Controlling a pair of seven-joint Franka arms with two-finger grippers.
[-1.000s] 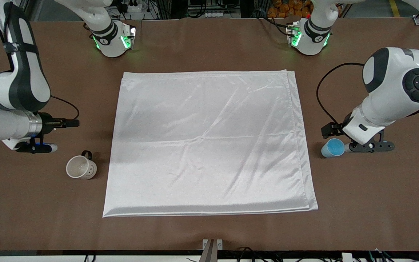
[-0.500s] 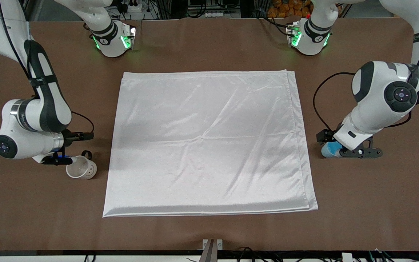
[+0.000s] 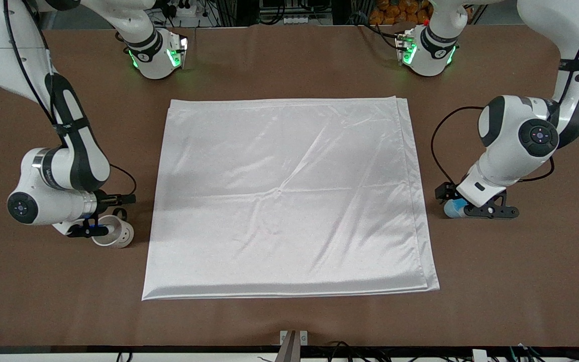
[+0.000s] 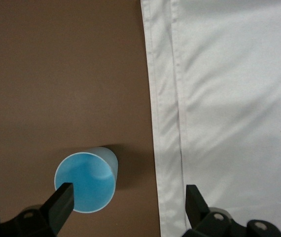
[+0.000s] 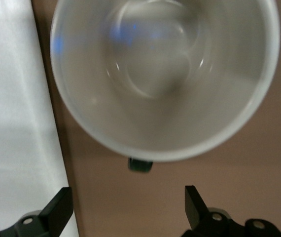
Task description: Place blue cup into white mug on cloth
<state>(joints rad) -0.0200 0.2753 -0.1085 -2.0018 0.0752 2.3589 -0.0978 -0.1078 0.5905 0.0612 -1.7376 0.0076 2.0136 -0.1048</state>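
Note:
The robot's right gripper should set the white mug on the cloth [image 3: 289, 196] ready for the blue cup, so it should grab the mug by its dark handle [image 3: 120, 213] next.
The blue cup [image 3: 452, 208] stands upright on the brown table beside the cloth [image 3: 289, 196], at the left arm's end. My left gripper [image 3: 459, 203] is open well above it. In the left wrist view the cup [image 4: 85, 181] is by one fingertip [image 4: 61, 200], not centred between the jaws of the gripper [image 4: 128, 200]. The white mug [image 3: 116, 233] stands on the table beside the cloth at the right arm's end. My right gripper [image 3: 96, 230] is open low over it. The right wrist view is filled by the mug [image 5: 165, 74], its dark handle [image 5: 140, 165] toward the gripper [image 5: 126, 207].
The cloth lies flat in the middle of the table with folded edges; its edge shows in the left wrist view [image 4: 170, 123] and the right wrist view [image 5: 12, 123]. The arm bases [image 3: 156, 55] [image 3: 427, 53] stand at the farthest edge.
Both arms have swung in and come down. The right gripper moved from beside the mug to over it. The left gripper moved over the blue cup and now covers part of it.

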